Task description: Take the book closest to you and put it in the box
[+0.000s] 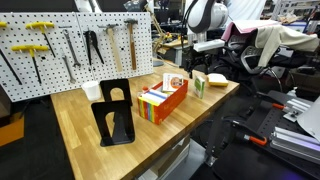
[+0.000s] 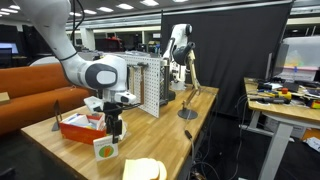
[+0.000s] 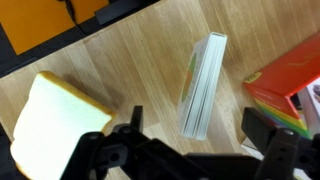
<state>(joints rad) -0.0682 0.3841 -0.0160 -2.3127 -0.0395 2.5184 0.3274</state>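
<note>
My fingers are above the top page edges of the small green book (image 3: 203, 85), so it is too early to close on the green book; my gripper should move about 3 cm back toward my base and come down about 2 cm first.
The small green book (image 3: 203, 85) stands on its edge on the wooden table, pale page edges facing up, between the flat pale yellow slice of bread (image 3: 60, 115) and the orange-red box (image 3: 285, 85). It shows in both exterior views (image 1: 200, 85) (image 2: 105, 150). My gripper (image 3: 198, 138) is open and empty, hovering above the book with a finger on each side of its near end. It shows in both exterior views (image 1: 205, 50) (image 2: 113, 128). The long box (image 1: 165, 100) (image 2: 78, 127) holds multicoloured book spines.
A black metal bookend stand (image 1: 118, 118) stands on the table beyond the box. A pegboard with hanging tools (image 1: 75, 45) lines the back edge. The yellow slice of bread (image 1: 216, 80) (image 2: 145, 170) lies near the table's end. A desk lamp (image 2: 187, 85) stands farther along.
</note>
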